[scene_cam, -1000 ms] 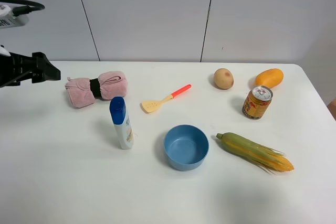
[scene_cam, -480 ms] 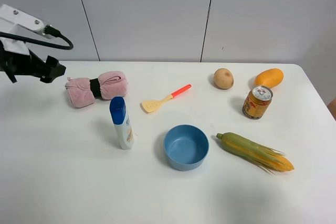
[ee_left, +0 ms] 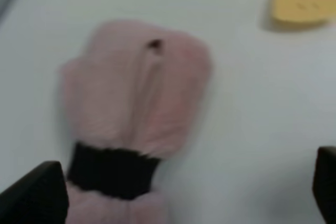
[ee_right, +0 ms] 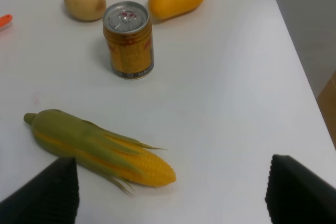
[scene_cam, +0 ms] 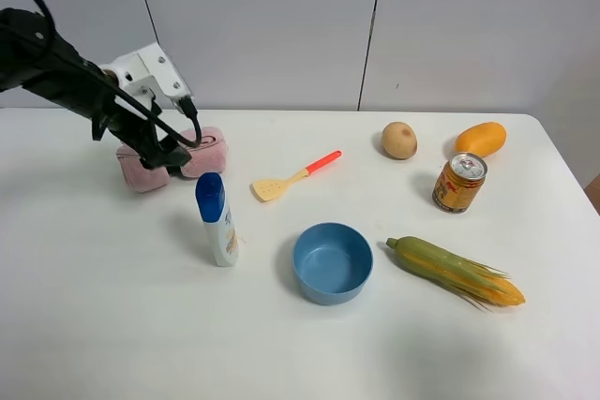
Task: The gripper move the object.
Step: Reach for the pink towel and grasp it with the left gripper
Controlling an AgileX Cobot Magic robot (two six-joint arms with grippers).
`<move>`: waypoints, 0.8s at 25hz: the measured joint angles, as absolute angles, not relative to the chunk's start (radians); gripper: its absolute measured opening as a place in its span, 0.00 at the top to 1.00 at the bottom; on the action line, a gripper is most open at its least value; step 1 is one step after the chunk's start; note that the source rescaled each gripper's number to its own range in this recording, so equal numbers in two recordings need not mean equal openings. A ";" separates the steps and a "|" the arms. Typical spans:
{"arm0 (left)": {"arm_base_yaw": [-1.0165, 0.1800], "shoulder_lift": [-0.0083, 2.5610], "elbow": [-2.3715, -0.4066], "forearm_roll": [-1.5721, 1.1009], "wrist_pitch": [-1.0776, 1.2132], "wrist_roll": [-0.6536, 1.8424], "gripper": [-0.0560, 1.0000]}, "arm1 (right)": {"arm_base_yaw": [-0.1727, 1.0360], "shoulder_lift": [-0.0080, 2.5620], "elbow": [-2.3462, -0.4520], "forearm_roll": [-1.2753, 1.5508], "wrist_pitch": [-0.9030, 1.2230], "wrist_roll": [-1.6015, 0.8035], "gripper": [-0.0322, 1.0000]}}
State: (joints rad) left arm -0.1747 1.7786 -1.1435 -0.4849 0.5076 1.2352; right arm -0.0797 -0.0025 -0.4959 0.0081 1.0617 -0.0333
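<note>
Next, my left gripper grabs the towel by its middle at the black band (ee_left: 113, 174), to move the pink rolled towel.
The object is a pink rolled towel (scene_cam: 208, 151) cinched by a black band, lying at the back left of the white table (scene_cam: 112, 306). My left gripper (scene_cam: 167, 156), black with a white box module, hangs right over the towel's middle and hides the band in the exterior high view. In the left wrist view the towel (ee_left: 142, 93) and its black band (ee_left: 113, 174) lie between my open fingers (ee_left: 37, 192); the left gripper (ee_left: 181, 198) holds nothing. My right gripper (ee_right: 170, 198) is open and empty in front of the corn; it is out of the exterior high view.
A white lotion bottle with a blue cap (scene_cam: 217, 220) stands just in front of the towel. A yellow spatula with a red handle (scene_cam: 295, 175), a blue bowl (scene_cam: 332, 261), a corn cob (scene_cam: 457, 272), a can (scene_cam: 459, 182), a potato (scene_cam: 399, 140) and a mango (scene_cam: 481, 139) lie to the right.
My left arm has swung in from the left edge of the table and come down over the towel. The towel and the other things have not moved.
</note>
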 joint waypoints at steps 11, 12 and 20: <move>-0.108 1.922 -1.288 -0.489 0.564 1.438 0.07 | -0.080 -0.002 -0.496 0.008 1.062 -0.033 0.00; -0.099 1.930 -1.299 -0.492 0.561 1.438 0.07 | -0.080 -0.002 -0.496 0.008 1.062 -0.033 0.00; -0.064 1.996 -1.338 -0.522 0.554 1.387 0.07 | -0.080 -0.002 -0.496 0.008 1.062 -0.033 0.00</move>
State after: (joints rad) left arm -0.0644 1.9962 -1.3376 -0.5216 0.5544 1.3865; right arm -0.0797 -0.0025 -0.4959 0.0081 1.0617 -0.0333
